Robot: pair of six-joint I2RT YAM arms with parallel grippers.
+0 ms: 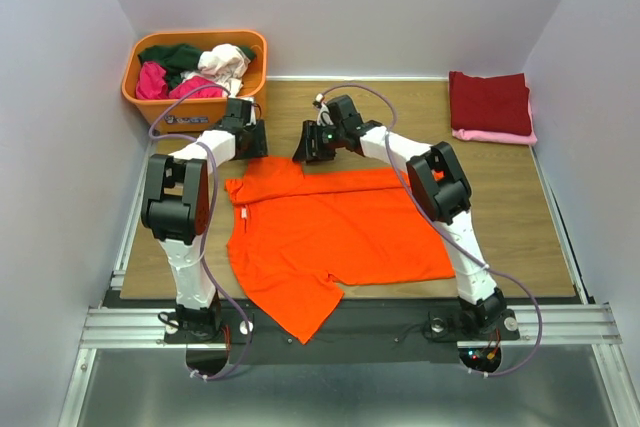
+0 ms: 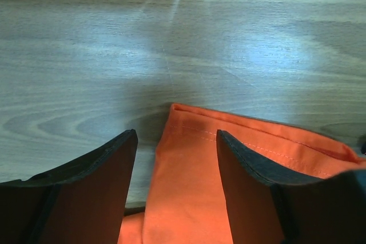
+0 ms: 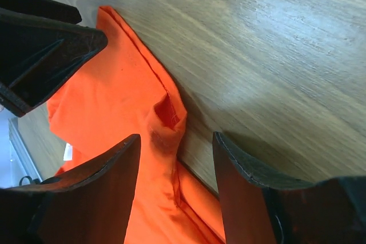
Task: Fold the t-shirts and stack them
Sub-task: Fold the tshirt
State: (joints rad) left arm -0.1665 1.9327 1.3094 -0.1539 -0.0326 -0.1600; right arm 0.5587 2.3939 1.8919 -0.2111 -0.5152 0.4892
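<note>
I should grab the orange t-shirt's puckered sleeve edge (image 2: 353,159) with my right gripper and leave the stitched hem to my left gripper. Then both can fold the sleeve inward together.
A bright orange t-shirt (image 1: 340,232) lies spread flat on the wooden table (image 1: 500,207), one sleeve hanging over the near edge. Both grippers are at its far-left sleeve. My left gripper (image 1: 258,144) is open, and its wrist view shows the gripper (image 2: 176,135) straddling the stitched sleeve hem (image 2: 189,187) without pinching it. My right gripper (image 1: 304,152) is open too; in its wrist view the gripper (image 3: 174,138) stands over a puckered cloth edge (image 3: 166,121), one finger above cloth, the other above bare wood. A dark red t-shirt (image 1: 490,102) lies folded on a pink one (image 1: 500,136).
An orange plastic tub (image 1: 200,35) at the far left corner holds dark green (image 1: 175,55), whitish-pink (image 1: 225,60) and magenta (image 1: 152,80) shirts. White walls close in on three sides. A metal rail (image 1: 330,327) runs along the near edge.
</note>
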